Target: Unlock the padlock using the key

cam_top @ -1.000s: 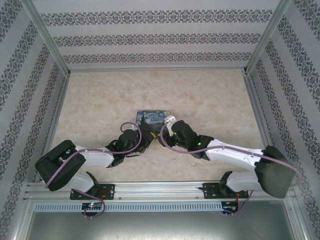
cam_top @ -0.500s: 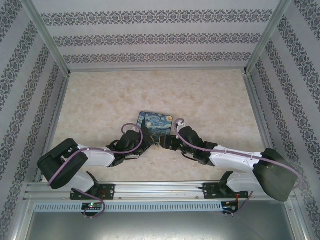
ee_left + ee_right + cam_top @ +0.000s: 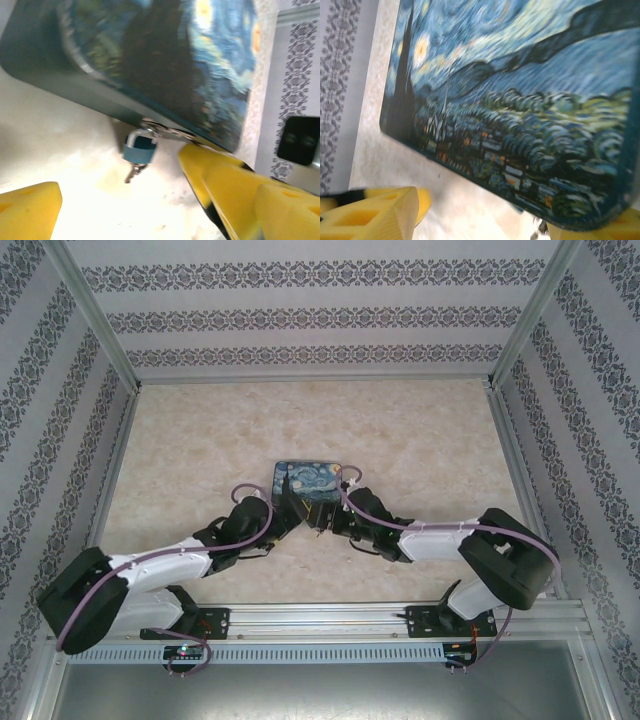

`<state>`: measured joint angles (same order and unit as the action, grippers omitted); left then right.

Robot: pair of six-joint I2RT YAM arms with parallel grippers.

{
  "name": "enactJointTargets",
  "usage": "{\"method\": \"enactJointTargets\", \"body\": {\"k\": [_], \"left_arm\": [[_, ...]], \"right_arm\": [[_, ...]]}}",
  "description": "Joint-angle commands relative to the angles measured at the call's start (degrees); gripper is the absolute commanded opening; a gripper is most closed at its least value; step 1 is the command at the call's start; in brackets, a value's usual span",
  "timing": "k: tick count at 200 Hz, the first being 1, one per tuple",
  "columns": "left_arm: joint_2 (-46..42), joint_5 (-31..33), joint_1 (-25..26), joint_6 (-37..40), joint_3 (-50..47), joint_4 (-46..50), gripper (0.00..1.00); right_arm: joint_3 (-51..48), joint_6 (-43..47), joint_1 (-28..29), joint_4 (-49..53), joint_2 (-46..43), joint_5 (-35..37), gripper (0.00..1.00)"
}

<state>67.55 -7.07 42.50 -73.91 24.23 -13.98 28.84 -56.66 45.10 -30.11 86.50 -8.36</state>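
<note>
The right gripper will reach the padlock and hold it by its blue body, so the open shackle stays free to unhook it.
The small blue padlock (image 3: 140, 150) hangs from a metal hasp on the near edge of the Starry Night case (image 3: 200, 55). The thin key (image 3: 132, 173) sticks out of its underside, over the table. My left gripper (image 3: 121, 174) is open wide, with the yellow fingers (image 3: 225, 185) on either side of the lock and key and touching neither. My right gripper (image 3: 485, 216) is open at the case's (image 3: 520, 100) near edge, one finger (image 3: 380, 215) clear of it, the other at its corner. From above, both grippers (image 3: 290, 508) (image 3: 322, 517) meet at the case's (image 3: 308, 480) front.
The case lies on a marbled beige tabletop (image 3: 200, 440). Patterned walls (image 3: 320, 315) and metal frame posts (image 3: 90, 315) enclose the table on three sides. A metal rail (image 3: 320, 618) carries the arm bases along the near edge.
My left gripper has gone from shut to wide open, and its arm has drawn back a little to the left. The right arm has swung in closer to the case's front edge.
</note>
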Motion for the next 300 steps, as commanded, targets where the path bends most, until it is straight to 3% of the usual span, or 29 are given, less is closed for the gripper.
{"method": "enactJointTargets", "body": {"k": [1, 42, 74, 108, 175, 265, 300], "left_arm": [[-2.32, 0.37, -2.13, 5.98, 5.09, 11.11, 1.00], [0.58, -3.83, -9.25, 13.38, 13.70, 19.04, 1.00], [7.04, -5.75, -14.11, 23.20, 23.45, 28.21, 1.00], [13.47, -5.46, -14.73, 29.56, 30.69, 33.42, 1.00], [16.66, -3.39, -15.38, 32.42, 33.06, 35.69, 1.00], [17.70, -4.38, -16.19, 32.53, 33.71, 35.26, 1.00], [17.96, -4.91, -16.44, 32.61, 33.91, 35.08, 1.00]], "right_arm": [[4.49, 1.55, -4.93, -3.17, 2.35, -3.45, 0.67], [7.65, 6.29, -11.08, -1.57, 2.71, -11.11, 0.65], [3.88, 10.29, -11.20, -2.13, 2.28, -12.99, 0.62], [0.66, 10.79, -10.42, -8.28, 6.37, -12.11, 0.56], [3.65, 11.86, -6.28, -11.01, 14.04, -10.14, 0.47], [4.91, 10.53, -5.69, -13.79, 19.54, -8.44, 0.40], [4.56, 10.09, -5.67, -14.11, 19.76, -7.81, 0.31]]}}
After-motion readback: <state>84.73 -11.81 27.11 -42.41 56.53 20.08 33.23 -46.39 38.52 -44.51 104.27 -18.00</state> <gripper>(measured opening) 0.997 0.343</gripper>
